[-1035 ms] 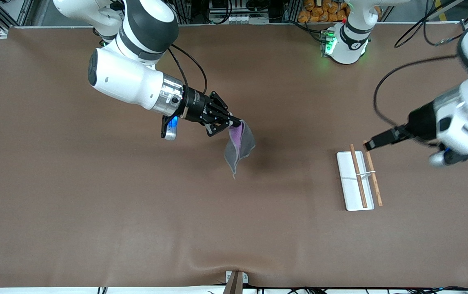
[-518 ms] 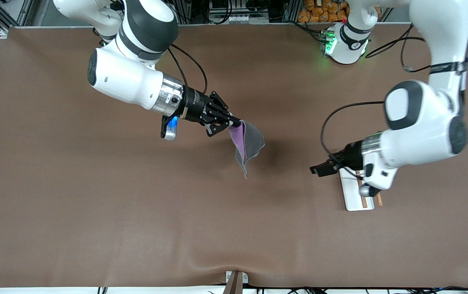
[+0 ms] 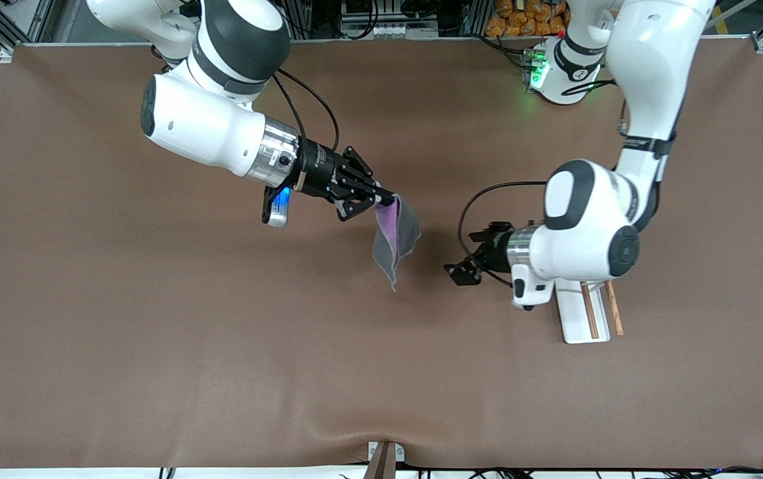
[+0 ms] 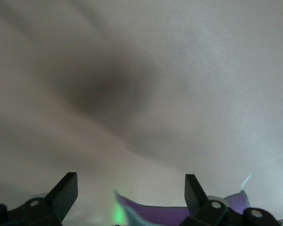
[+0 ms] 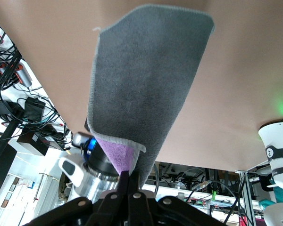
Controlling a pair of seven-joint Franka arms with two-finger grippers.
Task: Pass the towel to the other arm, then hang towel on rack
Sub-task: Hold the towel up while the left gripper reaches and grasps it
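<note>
I will next grip the towel by its loose side edge point(image 3: 416, 233) with my left gripper. Then I can take over and hang the towel on the rack point(image 3: 571, 322).
My right gripper point(image 3: 386, 198) is shut on the top corner of the towel point(image 3: 394, 241). The towel hangs in the air over the middle of the table, purple face inward and dark grey outward. In the right wrist view the towel point(image 5: 141, 94) hangs from the closed fingertips point(image 5: 130, 181). My left gripper point(image 3: 464, 258) is open and level with the towel, a short gap from it on the side toward the rack. In the left wrist view the fingers point(image 4: 66, 190) stand wide apart, with a purple strip of the towel point(image 4: 179, 214) past them. The rack point(image 3: 571, 322) lies flat, partly hidden under the left arm.
The brown table mat point(image 3: 221, 346) spreads wide around both arms. The left arm's base point(image 3: 564, 66), with a green light, stands at the table's robot edge. The rack's two wooden rods point(image 3: 589, 309) stick out from under the left wrist.
The left arm has swung from over the rack toward the middle, and its open gripper is now close to the towel. The right arm has held still and the towel has swayed slightly.
</note>
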